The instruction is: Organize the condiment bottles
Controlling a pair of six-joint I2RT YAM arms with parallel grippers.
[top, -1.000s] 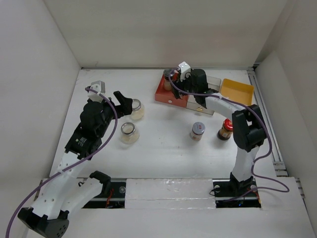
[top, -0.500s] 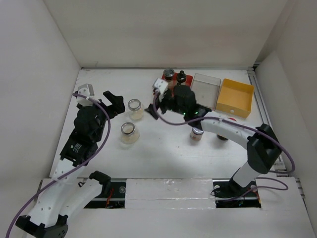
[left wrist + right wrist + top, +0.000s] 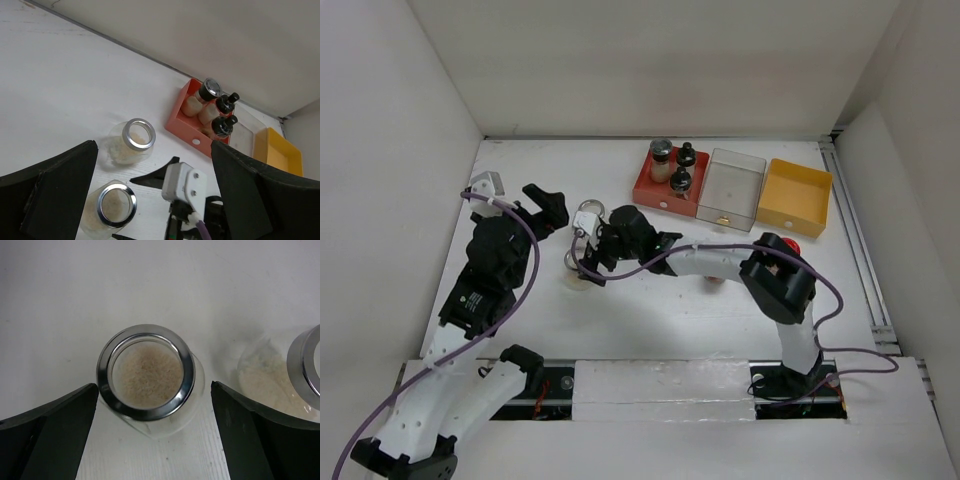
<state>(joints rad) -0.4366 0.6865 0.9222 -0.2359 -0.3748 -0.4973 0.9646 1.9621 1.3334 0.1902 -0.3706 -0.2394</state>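
Most of the near jar (image 3: pixel 576 268) is still beyond my right gripper's fingers, so it is too early to close. The gripper should move about 3 cm to the left and about 1 cm outward toward the jar first.
Two squat clear glass jars stand left of centre, the far one (image 3: pixel 588 211) and the near one (image 3: pixel 574 279). My right gripper (image 3: pixel 583 260) is open and only just reaches the near jar (image 3: pixel 147 375), with most of that jar still beyond its fingertips; the far jar (image 3: pixel 280 372) is behind the near one. My left gripper (image 3: pixel 546 204) is open and empty, left of both jars (image 3: pixel 136 141) (image 3: pixel 113 207). The grey-lidded shaker (image 3: pixel 661 151) and two black-capped shakers (image 3: pixel 686 153) (image 3: pixel 680 180) stand in the red tray (image 3: pixel 650 190). The red-capped bottle (image 3: pixel 776 241) shows behind my right arm. The silver-lidded labelled jar is mostly hidden.
A clear tray (image 3: pixel 732 180) and a yellow tray (image 3: pixel 798 188) sit right of the red tray along the back. White walls close in the table on the left, back and right. My right arm stretches across the table's middle.
My right gripper has left the red tray and swung left across the table to the near glass jar. My left gripper has drawn back left from the far jar.
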